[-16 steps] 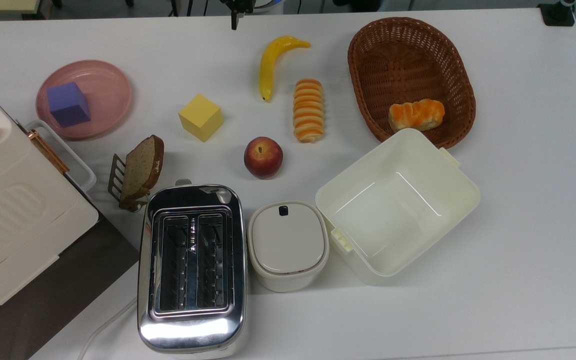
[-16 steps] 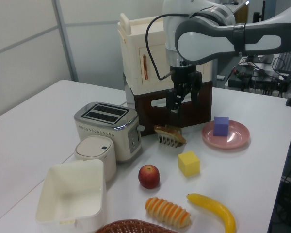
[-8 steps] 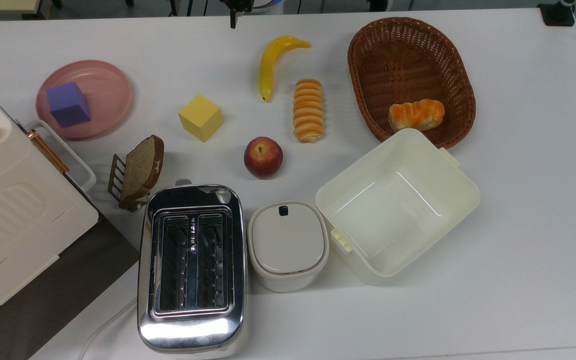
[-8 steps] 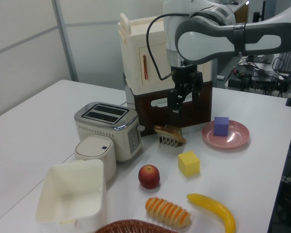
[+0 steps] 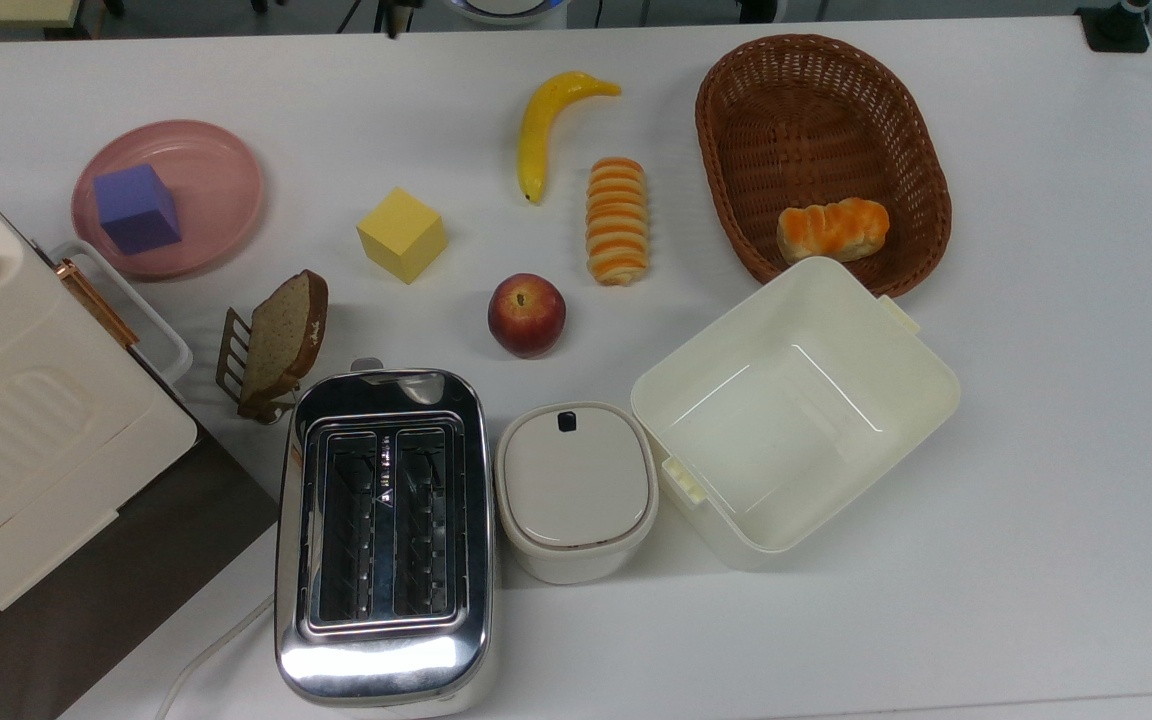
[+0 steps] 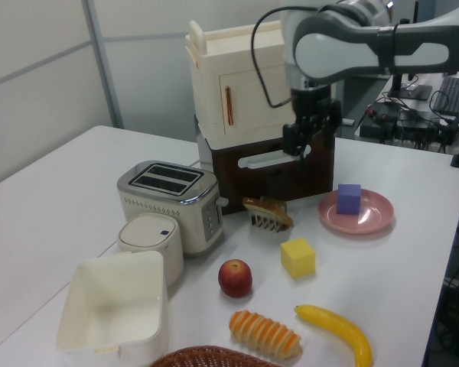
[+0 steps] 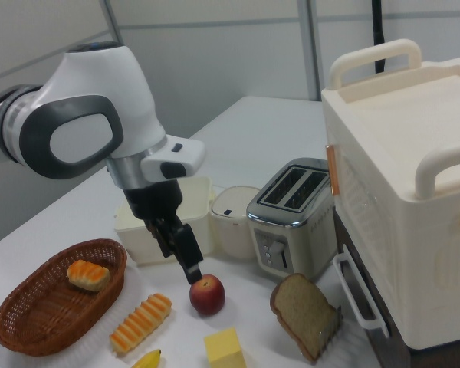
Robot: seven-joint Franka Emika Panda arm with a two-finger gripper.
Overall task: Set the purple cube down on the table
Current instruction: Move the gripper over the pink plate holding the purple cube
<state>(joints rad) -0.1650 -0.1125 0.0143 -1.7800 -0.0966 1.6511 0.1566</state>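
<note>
My gripper grips the purple cube by its top part (image 6: 349, 190) next. Then my gripper moves the cube off the pink plate to the table.
The purple cube (image 5: 137, 208) rests on the round pink plate (image 5: 216, 190) at the top view's left, on the white table (image 5: 1056, 420). In the left view, the purple cube (image 6: 349, 198) stands on the plate (image 6: 367, 220) at the right. My gripper (image 6: 310, 149) hangs in the air to the left of and above the cube, in front of the cream cabinet (image 6: 245, 92). It is open and holds nothing. In the right view the gripper (image 7: 182, 261) points down above the apple (image 7: 207, 294).
A yellow cube (image 5: 402, 235), a bread slice in a rack (image 5: 276, 340), an apple (image 5: 526, 315), a banana (image 5: 548, 125) and a striped roll (image 5: 617, 220) lie mid-table. A toaster (image 5: 383, 530), lidded pot (image 5: 576, 490), open cream box (image 5: 796, 410) and wicker basket (image 5: 821, 150) stand around them.
The arm has swung toward the left view's right and slightly up, bringing the gripper closer to the plate. The cube and the other objects have not moved.
</note>
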